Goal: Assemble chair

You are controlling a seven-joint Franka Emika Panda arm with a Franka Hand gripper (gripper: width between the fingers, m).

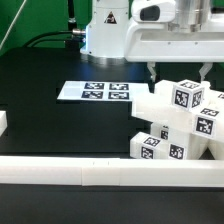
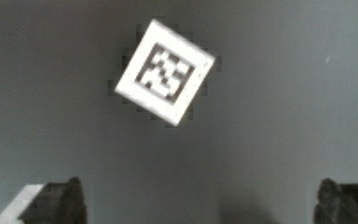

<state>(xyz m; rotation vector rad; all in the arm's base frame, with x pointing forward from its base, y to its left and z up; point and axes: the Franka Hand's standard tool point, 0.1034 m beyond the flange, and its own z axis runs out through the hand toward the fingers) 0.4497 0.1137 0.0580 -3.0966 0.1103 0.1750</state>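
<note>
My fingers are far above the tagged white post (image 2: 163, 72) on the dark surface, so closing now would miss it. My gripper lowers first, then closes.
The white chair parts (image 1: 175, 125) lie heaped at the exterior view's right, several blocky pieces with black-and-white tags, one tagged block (image 1: 186, 96) on top. My gripper (image 1: 178, 74) hangs behind that heap, open and empty, its fingers (image 1: 150, 72) spread wide. In the wrist view the gripper (image 2: 197, 205) shows two dark fingertips (image 2: 51, 200) far apart with nothing between them. A white part face bearing one tag (image 2: 167, 72) lies tilted on the dark surface, beyond the fingertips.
The marker board (image 1: 95, 92) lies flat on the black table left of the heap. A long white border rail (image 1: 80, 172) runs along the front edge. A short white piece (image 1: 3, 122) sits at the left edge. The arm's base (image 1: 105, 35) stands at the back.
</note>
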